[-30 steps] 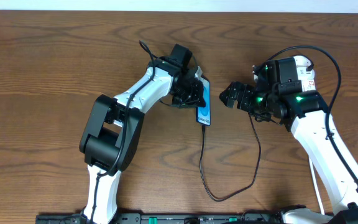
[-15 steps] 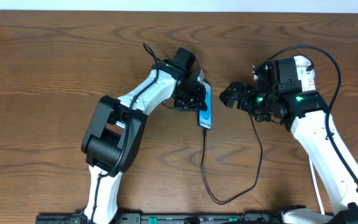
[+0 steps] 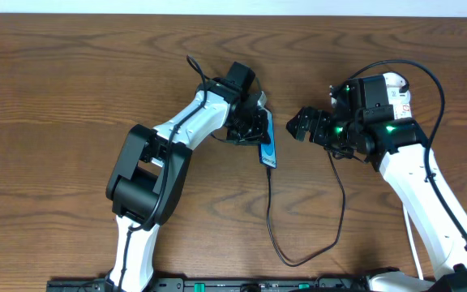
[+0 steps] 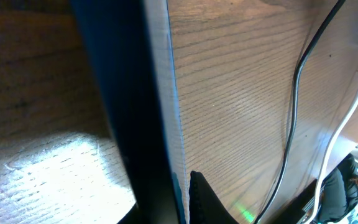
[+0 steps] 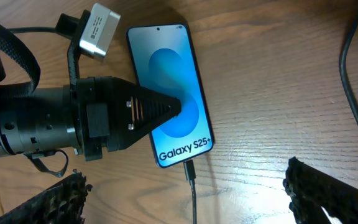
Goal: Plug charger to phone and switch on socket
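Note:
The phone is tilted on its long side, and the wood below it is flat and empty. My left gripper needs to let go of the phone now.
The phone has a bright blue screen reading "Galaxy S25+" and is held tilted near the table's middle. My left gripper is shut on its long side, one finger across the screen. In the left wrist view the phone's dark edge fills the frame beside my finger. The charger's black plug sits in the phone's bottom port, and its cable loops toward the front. My right gripper is open and empty, just right of the phone. The white socket is mostly hidden behind my right arm.
A thick white cord runs along the right arm toward the front edge and also shows in the left wrist view. The black cable crosses the wood beside the phone. The table's far edge lies behind both arms.
My left gripper and the phone have shifted slightly right and toward the front, and the phone has tilted a little. The cable loop followed. The right arm has not moved.

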